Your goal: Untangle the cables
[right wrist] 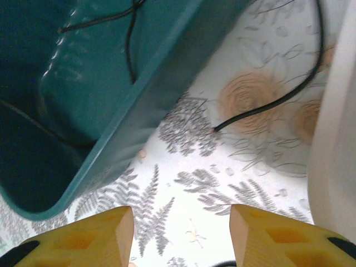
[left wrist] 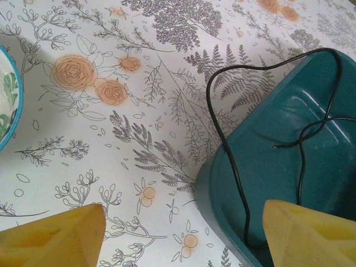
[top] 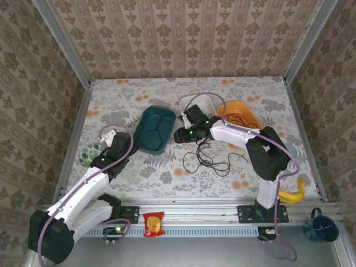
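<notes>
Next, my right gripper grabs the black cable near its loose end (top: 180, 120) (right wrist: 236, 118) on the cloth beside the white bin, to lay it into the teal bin.
A black cable (left wrist: 236, 167) hangs over the rim of a teal bin (left wrist: 261, 183) and loops inside it; it also shows in the right wrist view (right wrist: 131, 50). More black cables (top: 208, 157) lie in a loose tangle on the table below my right arm. Another black cable end (right wrist: 278, 100) rests on the cloth beside the white bin (right wrist: 334, 139). A red cable (top: 239, 118) sits in the orange bin (top: 248, 111). My left gripper (left wrist: 183, 239) is open at the teal bin's left edge. My right gripper (right wrist: 181, 233) is open over bare cloth between the teal and white bins.
A green-patterned bowl (top: 90, 154) sits left of my left arm. A banana (top: 292, 193) lies at the right front. A red snack packet (top: 153, 223) and a blue mug (top: 321, 227) sit in front of the table rail.
</notes>
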Available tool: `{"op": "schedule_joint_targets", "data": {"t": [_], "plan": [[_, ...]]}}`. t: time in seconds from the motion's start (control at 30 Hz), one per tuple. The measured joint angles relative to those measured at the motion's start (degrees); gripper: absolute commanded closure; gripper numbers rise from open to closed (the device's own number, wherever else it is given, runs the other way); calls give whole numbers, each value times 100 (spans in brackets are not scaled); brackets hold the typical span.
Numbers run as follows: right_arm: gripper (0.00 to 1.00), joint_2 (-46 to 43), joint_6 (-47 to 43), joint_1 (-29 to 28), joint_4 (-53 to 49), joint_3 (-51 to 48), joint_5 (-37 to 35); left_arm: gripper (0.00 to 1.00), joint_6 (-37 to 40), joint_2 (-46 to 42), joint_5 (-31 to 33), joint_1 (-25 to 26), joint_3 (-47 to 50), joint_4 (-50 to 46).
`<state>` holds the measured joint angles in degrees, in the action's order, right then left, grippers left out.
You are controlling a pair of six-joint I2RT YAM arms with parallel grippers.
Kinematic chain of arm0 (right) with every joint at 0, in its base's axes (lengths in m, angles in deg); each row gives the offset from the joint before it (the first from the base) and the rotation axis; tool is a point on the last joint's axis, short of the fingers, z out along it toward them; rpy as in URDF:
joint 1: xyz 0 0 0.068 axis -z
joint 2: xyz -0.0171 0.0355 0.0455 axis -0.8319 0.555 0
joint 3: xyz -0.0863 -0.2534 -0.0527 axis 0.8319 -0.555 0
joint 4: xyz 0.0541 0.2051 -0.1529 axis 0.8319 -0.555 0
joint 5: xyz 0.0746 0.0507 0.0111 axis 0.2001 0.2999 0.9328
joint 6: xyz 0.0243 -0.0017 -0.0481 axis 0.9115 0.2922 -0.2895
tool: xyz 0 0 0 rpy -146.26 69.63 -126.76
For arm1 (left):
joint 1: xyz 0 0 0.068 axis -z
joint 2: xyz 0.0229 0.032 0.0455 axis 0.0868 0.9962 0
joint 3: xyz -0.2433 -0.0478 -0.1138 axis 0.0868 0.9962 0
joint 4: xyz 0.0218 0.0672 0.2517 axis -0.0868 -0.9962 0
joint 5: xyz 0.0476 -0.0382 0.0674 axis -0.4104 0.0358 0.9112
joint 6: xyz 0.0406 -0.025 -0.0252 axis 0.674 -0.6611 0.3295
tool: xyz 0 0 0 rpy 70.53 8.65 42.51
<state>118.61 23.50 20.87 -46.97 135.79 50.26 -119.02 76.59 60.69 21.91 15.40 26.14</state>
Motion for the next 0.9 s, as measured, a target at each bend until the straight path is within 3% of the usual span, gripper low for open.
{"op": "schedule_joint_targets", "data": {"t": [0.37, 0.67, 0.9], "plan": [[49, 437, 31, 754, -278, 669, -348, 25, -24, 94, -240, 0, 2, 140], [49, 636, -114, 535, -402, 925, -337, 25, -24, 389, -450, 0, 0, 337], [53, 1384, -85, 472, -389, 1370, -466, 25, -17, 741, -463, 0, -33, 514]]}}
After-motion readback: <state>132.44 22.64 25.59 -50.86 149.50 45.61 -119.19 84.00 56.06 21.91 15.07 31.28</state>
